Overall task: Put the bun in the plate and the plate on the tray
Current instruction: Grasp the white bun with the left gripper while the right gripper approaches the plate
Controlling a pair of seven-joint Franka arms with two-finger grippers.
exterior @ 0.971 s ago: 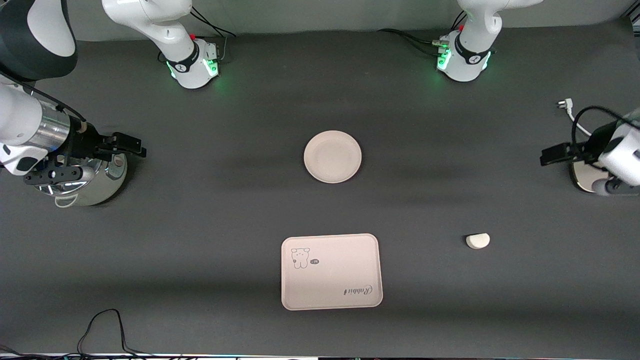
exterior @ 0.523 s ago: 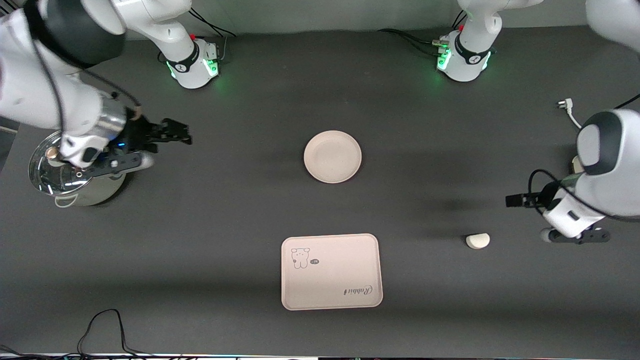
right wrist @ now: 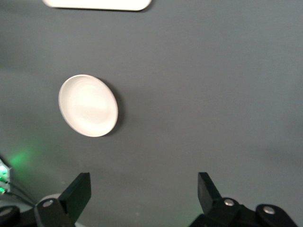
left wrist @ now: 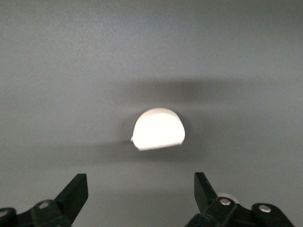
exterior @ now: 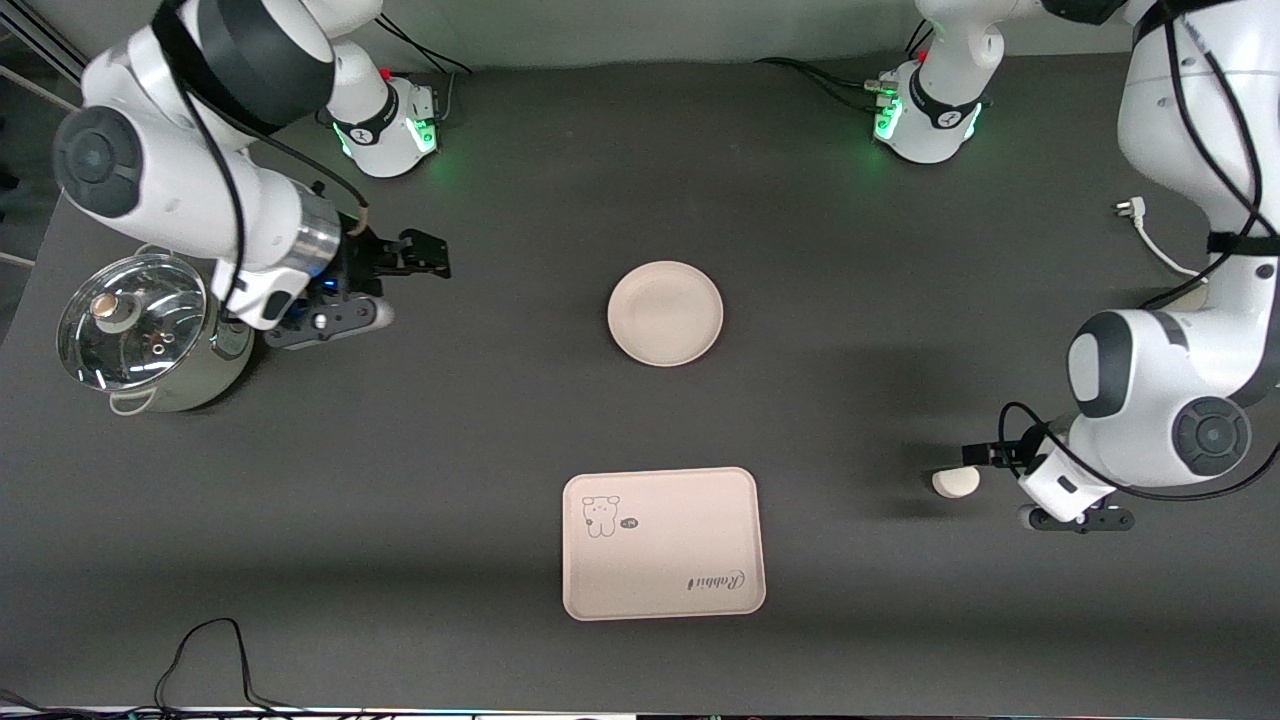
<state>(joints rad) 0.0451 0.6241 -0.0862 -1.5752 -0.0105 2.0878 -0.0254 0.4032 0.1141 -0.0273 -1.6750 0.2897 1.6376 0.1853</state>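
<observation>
The bun has to go in the round cream plate. My left gripper should grab the bun by its flat-edged end (left wrist: 160, 144) next.
The bun (exterior: 956, 482), a small white half-round lump, lies on the dark table toward the left arm's end. My left gripper (exterior: 978, 455) is open and hovers just beside it. In the left wrist view the bun (left wrist: 158, 129) lies ahead of the open left gripper (left wrist: 140, 189). The round cream plate (exterior: 665, 313) sits empty mid-table. The rectangular tray (exterior: 663, 543) with the Rabbit print lies nearer the front camera, also empty. My right gripper (exterior: 425, 255) is open over bare table between a pot and the plate. The right wrist view shows the plate (right wrist: 88, 105) ahead of the open right gripper (right wrist: 142, 189).
A cream-coloured pot with a glass lid (exterior: 135, 330) stands at the right arm's end of the table. A white plug and cable (exterior: 1135, 215) lie at the left arm's end. The tray's edge (right wrist: 97, 4) shows in the right wrist view.
The left gripper has swung in from the table's end and come down beside the bun. The right gripper has moved off the pot toward the plate. Bun, plate and tray have not moved.
</observation>
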